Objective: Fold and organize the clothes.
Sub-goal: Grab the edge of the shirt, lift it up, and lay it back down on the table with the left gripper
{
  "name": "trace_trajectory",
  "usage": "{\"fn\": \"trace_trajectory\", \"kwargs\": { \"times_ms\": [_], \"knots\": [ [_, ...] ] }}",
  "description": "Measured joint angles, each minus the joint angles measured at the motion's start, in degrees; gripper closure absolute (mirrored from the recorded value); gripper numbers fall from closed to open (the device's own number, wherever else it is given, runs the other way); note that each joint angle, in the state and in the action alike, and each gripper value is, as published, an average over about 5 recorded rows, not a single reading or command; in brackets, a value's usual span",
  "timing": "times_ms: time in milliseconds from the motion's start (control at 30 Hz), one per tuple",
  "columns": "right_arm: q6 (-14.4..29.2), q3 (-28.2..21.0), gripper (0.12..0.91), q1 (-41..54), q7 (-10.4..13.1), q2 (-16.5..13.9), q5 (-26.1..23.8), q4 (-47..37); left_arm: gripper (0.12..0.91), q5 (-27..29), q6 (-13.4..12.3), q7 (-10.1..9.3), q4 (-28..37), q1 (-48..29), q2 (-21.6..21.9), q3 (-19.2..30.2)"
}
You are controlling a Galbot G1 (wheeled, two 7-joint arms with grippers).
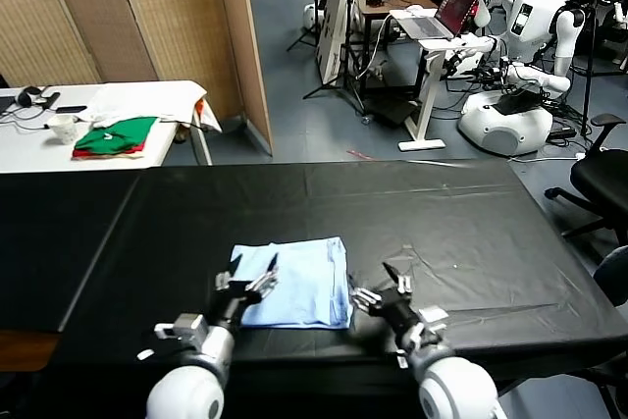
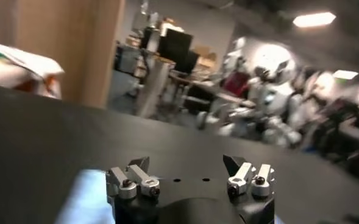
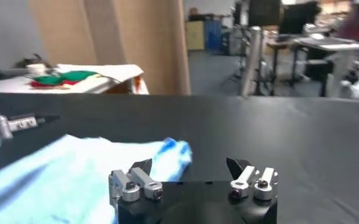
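The robot's left gripper should next shift the shirt across the black table and lay it neatly, so it should pick up the T-shirt by its left edge.
The pale light-blue T-shirt (image 1: 297, 282) lies folded into a flat rectangle near the front edge of the black table (image 1: 442, 213). No lettering shows on it. My left gripper (image 1: 253, 279) is open and empty, just above the shirt's near left corner. My right gripper (image 1: 384, 287) is open and empty, just right of the shirt's near right corner. In the left wrist view my gripper (image 2: 188, 164) has its jaws wide apart, with a bit of blue fabric (image 2: 81, 198) beside it. In the right wrist view my gripper (image 3: 189, 165) stands open beside the shirt (image 3: 63, 170).
A white side table (image 1: 98, 110) at the far left holds folded green and red garments (image 1: 116, 136), a cup and cables. A wooden screen (image 1: 128, 17) stands behind it. Desks, a laptop, other robots and an office chair (image 1: 599, 179) stand beyond and right of the table.
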Motion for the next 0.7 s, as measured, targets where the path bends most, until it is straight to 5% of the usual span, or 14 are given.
{"fn": "trace_trajectory", "kwargs": {
  "times_ms": [267, 700],
  "knots": [
    [-3.9, -1.8, 0.118, 1.1, 1.8, 0.1, -7.1, -2.0, 0.123, 1.0, -1.1, 0.23, 1.4, 1.0, -0.7, -2.8],
    [0.4, 2.4, 0.118, -1.5, 2.8, 1.5, 1.0, 2.6, 0.123, -5.7, 0.1, 3.0, 4.9, 0.2, -2.0, -5.5]
  ]
}}
